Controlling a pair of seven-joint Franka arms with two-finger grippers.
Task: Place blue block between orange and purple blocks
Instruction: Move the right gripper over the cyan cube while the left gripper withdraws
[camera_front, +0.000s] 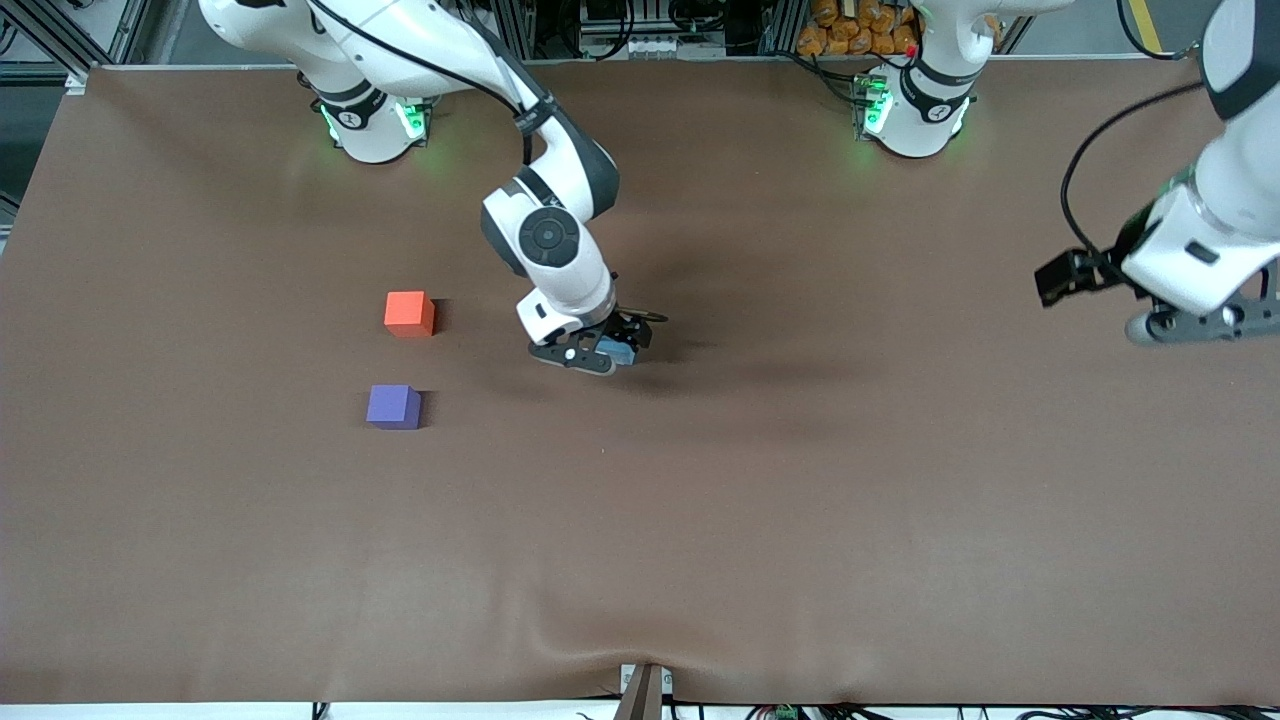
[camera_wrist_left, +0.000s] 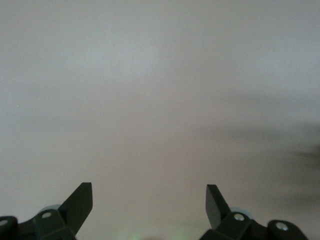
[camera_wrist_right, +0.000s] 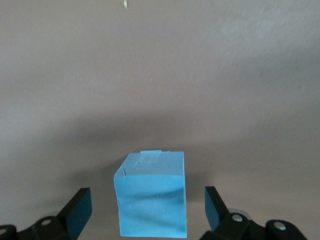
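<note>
The right gripper grabs the two opposite sides of the blue block (camera_front: 617, 351) next. Then the blue block goes between the orange and purple blocks.
The blue block (camera_front: 617, 351) is a light sky-blue cube resting on the brown table near its middle. My right gripper (camera_front: 600, 352) is low around it. In the right wrist view the blue block (camera_wrist_right: 151, 195) sits between the open fingers (camera_wrist_right: 80, 205) of the right gripper (camera_wrist_right: 147, 200), with a gap on each side. The orange block (camera_front: 409, 313) and the purple block (camera_front: 393, 406) stand toward the right arm's end of the table, the purple one nearer to the front camera. My left gripper (camera_front: 1200, 322) waits, open and empty (camera_wrist_left: 149, 195), over the left arm's end.
The brown cloth-covered table (camera_front: 700, 520) has a raised fold at its front edge (camera_front: 640, 650). A small white speck (camera_wrist_right: 125, 4) lies on the cloth past the blue block in the right wrist view.
</note>
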